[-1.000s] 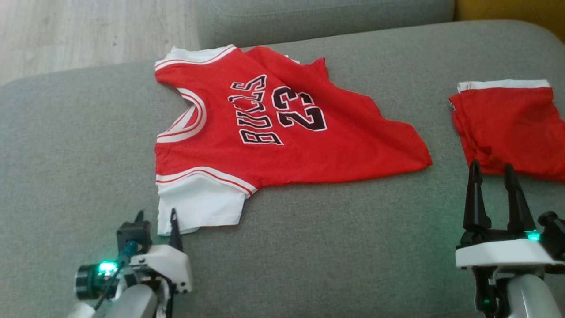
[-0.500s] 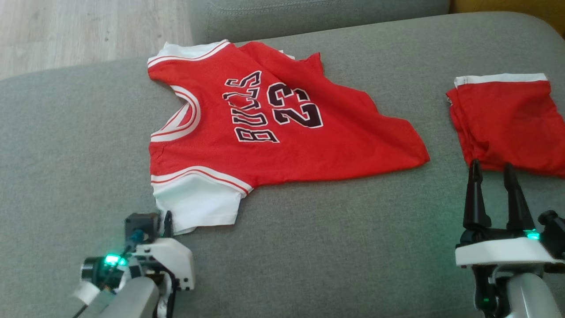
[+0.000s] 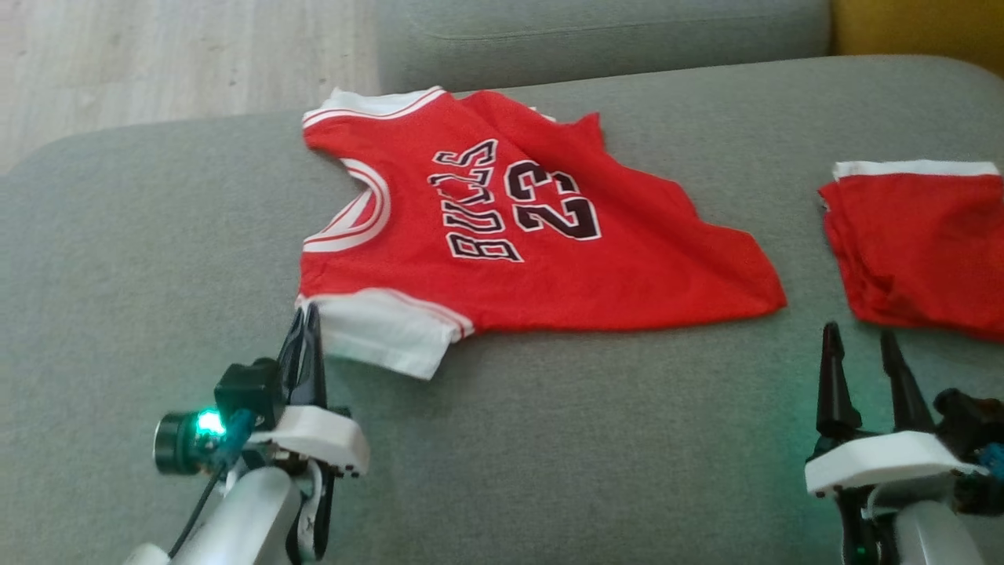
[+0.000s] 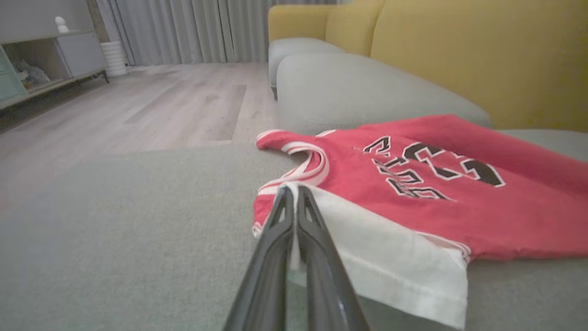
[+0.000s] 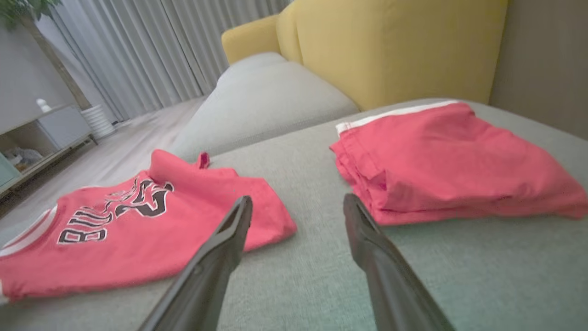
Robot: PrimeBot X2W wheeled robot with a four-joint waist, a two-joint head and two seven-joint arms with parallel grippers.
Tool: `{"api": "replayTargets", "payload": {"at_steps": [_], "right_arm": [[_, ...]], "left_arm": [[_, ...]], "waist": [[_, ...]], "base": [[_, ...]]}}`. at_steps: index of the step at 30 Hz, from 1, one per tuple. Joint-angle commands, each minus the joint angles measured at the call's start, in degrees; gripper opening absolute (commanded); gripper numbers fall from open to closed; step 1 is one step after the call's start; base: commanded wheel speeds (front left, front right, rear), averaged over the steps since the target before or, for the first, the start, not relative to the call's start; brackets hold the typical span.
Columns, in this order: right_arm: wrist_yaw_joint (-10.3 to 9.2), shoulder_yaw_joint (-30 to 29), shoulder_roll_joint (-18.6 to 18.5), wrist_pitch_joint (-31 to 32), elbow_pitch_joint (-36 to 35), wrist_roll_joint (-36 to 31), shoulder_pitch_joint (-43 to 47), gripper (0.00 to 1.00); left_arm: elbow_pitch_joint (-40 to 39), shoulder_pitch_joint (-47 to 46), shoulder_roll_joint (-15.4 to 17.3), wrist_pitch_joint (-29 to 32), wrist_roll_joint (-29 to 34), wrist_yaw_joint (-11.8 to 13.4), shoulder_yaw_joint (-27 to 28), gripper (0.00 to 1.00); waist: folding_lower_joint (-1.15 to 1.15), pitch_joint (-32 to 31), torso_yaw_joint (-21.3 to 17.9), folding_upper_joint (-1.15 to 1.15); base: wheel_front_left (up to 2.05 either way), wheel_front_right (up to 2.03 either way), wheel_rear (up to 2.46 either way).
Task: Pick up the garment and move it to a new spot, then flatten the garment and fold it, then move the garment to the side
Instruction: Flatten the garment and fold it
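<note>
The right gripper picks up the jersey by its outstretched hem corner [image 3: 773, 300] next, since the jersey's lettered front [image 3: 513, 212] lies slack and spread on the cushion.
The garment [image 3: 541, 251] is a red jersey lettered "BULLS 23", spread on the grey sofa cushion [image 3: 588, 447]. It has white sleeves and a white-trimmed neck. My left gripper [image 3: 307, 315] is shut on the corner of the near white sleeve [image 3: 384, 341], whose edge is raised off the cushion. In the left wrist view the two fingers [image 4: 294, 191] meet on the white sleeve [image 4: 390, 262] beside the neck trim. My right gripper [image 3: 859, 336] stands open above the cushion at the lower right, apart from the jersey's hem [image 5: 271, 220]; nothing lies between its fingers [image 5: 296, 200].
Folded red shorts [image 3: 918, 235] with a white waistband lie on the cushion's right, just beyond my right gripper. A second grey cushion [image 3: 596, 35] and a yellow sofa back [image 5: 390, 46] stand behind. Wooden floor [image 3: 157, 63] lies past the cushion's far left edge.
My left gripper has closed on the white sleeve's corner and moved forward and up, lifting that sleeve edge. The right gripper stays open. The head camera has shifted.
</note>
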Motion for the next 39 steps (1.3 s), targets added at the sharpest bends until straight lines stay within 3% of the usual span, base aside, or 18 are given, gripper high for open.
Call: {"api": "replayTargets", "payload": {"at_steps": [1, 8, 15, 29, 30, 32, 33, 39], "right_arm": [[-0.04, 0.8, -0.3, 1.8, 1.4, -0.8, -3.6, 1.0], [-0.04, 1.2, -0.3, 4.1, 7.0, -0.3, -7.5, 1.0], [-0.04, 1.6, -0.3, 6.0, 17.1, -0.6, -12.8, 1.0], [-0.04, 2.0, -0.3, 3.3, 33.9, -1.6, -20.5, 1.0], [-0.04, 2.3, -0.3, 3.2, 34.9, -1.5, -20.9, 0.89], [-0.04, 2.9, -0.3, 2.6, 36.6, -1.2, -21.6, 0.08], [-0.04, 3.5, -0.3, 2.2, 37.3, -1.0, -21.9, 0.0], [-0.04, 7.3, -0.3, -0.5, 37.1, 2.2, -23.1, 0.0]], "left_arm": [[-4.7, -2.4, 1.5, -1.8, 1.2, 0.7, 2.6, 0.0], [-10.2, -1.8, 1.8, -2.7, 2.4, 1.8, 3.0, 0.0], [-12.6, -1.6, 1.8, -3.0, 3.2, 2.2, 2.6, 0.0], [-13.5, -1.9, 2.2, -2.6, 3.6, 2.9, 1.9, 0.0], [-13.5, -1.9, 2.3, -2.6, 3.5, 3.0, 1.9, 0.0], [-13.5, -1.8, 2.4, -2.5, 3.4, 3.1, 1.9, 0.0], [-13.5, -1.7, 2.4, -2.4, 3.3, 3.1, 2.0, 0.0], [-13.4, -0.9, 3.3, -2.2, 2.2, 3.3, 3.0, 0.0]], "waist": [[0.0, 0.1, 1.6, 0.0], [0.0, 1.2, 3.3, 0.0], [0.0, 2.3, 4.7, 0.0], [0.0, 3.1, 5.9, 0.0], [0.0, 3.0, 5.9, 0.0], [0.0, 2.8, 5.8, 0.0], [0.0, 2.5, 5.7, 0.0], [0.0, 0.4, 4.2, 0.0]], "base": [[0.0, 0.0, 0.0], [0.0, 0.0, 0.0], [0.0, 0.0, 0.0], [0.0, 0.0, 0.0], [0.0, 0.0, 0.0], [0.0, 0.0, 0.0], [0.0, 0.0, 0.0], [0.0, 0.0, 0.0]]}}
